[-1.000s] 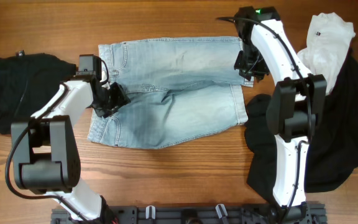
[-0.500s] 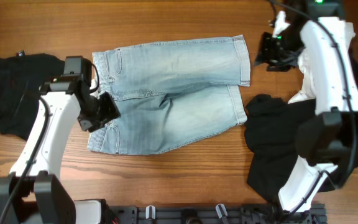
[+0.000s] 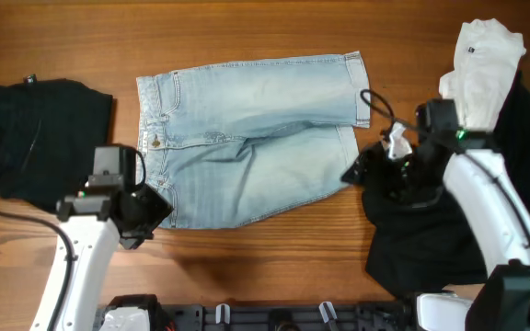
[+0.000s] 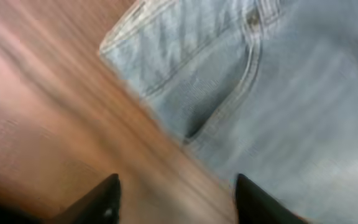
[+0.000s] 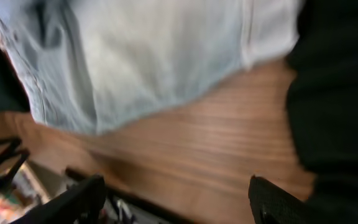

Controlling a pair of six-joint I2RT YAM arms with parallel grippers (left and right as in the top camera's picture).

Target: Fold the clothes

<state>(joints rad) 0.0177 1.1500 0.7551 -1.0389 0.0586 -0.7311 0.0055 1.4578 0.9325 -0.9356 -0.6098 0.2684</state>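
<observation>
The left gripper should next grab the denim shorts [image 3: 256, 138] by the near corner of the waistband beside the pocket. Then it can fold the near leg over the far one.
Light blue denim shorts [image 3: 256, 138] lie spread flat mid-table, waistband to the left and leg hems to the right. My left gripper [image 3: 147, 217] hovers at the shorts' front-left corner; in the left wrist view its gripper [image 4: 176, 199] is open over bare wood, with the denim pocket [image 4: 229, 93] just beyond. My right gripper [image 3: 359, 175] sits by the lower leg hem, beside the black pile. In the right wrist view that gripper [image 5: 179, 199] is open with only wood between its fingers and the denim [image 5: 154, 56] ahead. Both wrist views are blurred.
A folded black garment [image 3: 35, 133] lies at the left edge. At the right a heap of black clothing [image 3: 449, 230] lies under my right arm, with a white garment [image 3: 481, 64] on top at the back. The table's front rail [image 3: 274, 317] runs along the bottom.
The right gripper has opened and let go of the upper leg hem, then swung toward the front. The left arm has drawn back from the waistband to the front-left corner. The shorts lie flatter.
</observation>
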